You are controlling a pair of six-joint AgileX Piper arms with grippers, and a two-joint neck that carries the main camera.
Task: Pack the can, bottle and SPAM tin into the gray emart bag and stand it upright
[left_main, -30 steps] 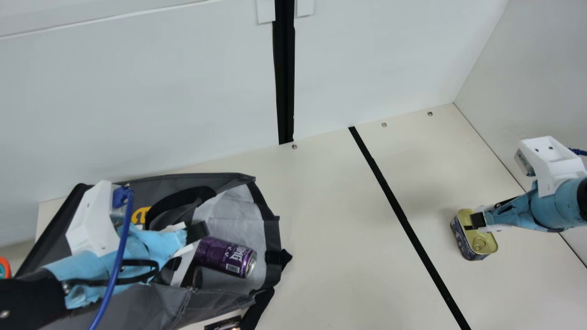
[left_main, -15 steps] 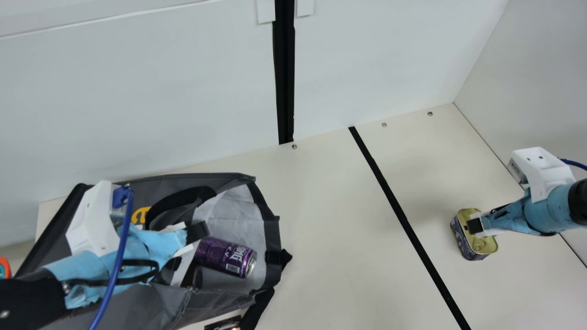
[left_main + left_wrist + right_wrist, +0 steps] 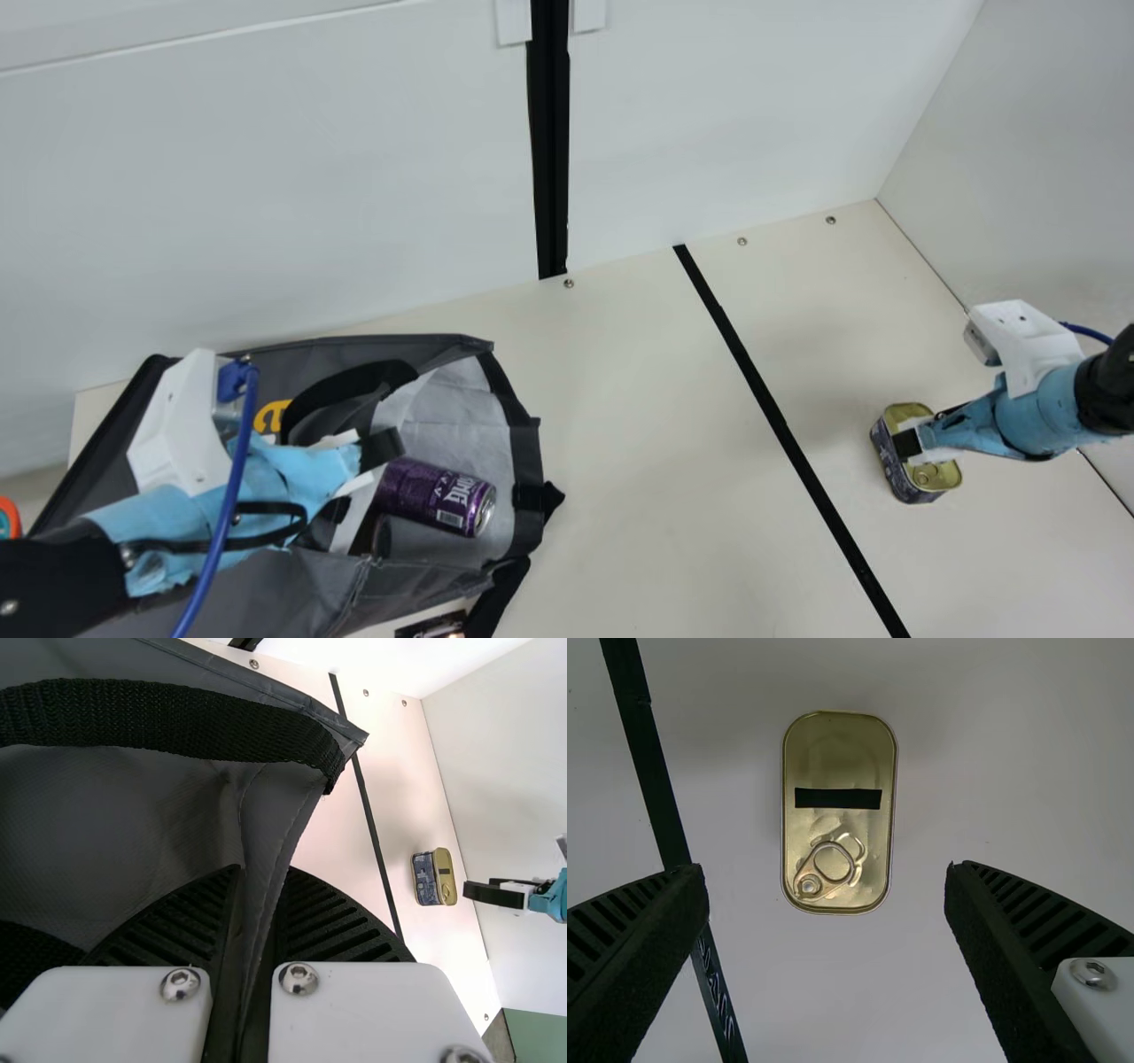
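Observation:
My right gripper takes hold of the SPAM tin [image 3: 941,477] by its long sides next. Then the tin goes into the gray emart bag.
The gray emart bag [image 3: 434,580] lies on its side at the main view's left, mouth facing right. The purple can [image 3: 434,494] rests inside it, beside a dark round end, perhaps the bottle [image 3: 382,537]. At the bag's mouth is my left gripper [image 3: 376,465]; in the left wrist view the same gripper [image 3: 252,930] is shut on a fold of gray bag fabric [image 3: 275,815]. My right gripper [image 3: 905,443] is above the SPAM tin [image 3: 941,477], which stands lid up. In the right wrist view my right gripper [image 3: 827,877] is open, the tin [image 3: 837,828] between and beyond its fingers.
A black tape line [image 3: 771,408] crosses the table [image 3: 638,443] between bag and tin. White walls rise behind and at the right. A dark printed item [image 3: 431,626] lies by the bag's lower edge, and an orange-and-teal object [image 3: 9,517] is at the far left.
My right arm has moved left and slightly down in the main view, its gripper shifting over the tin. The left arm, the bag and the tin have stayed where they were.

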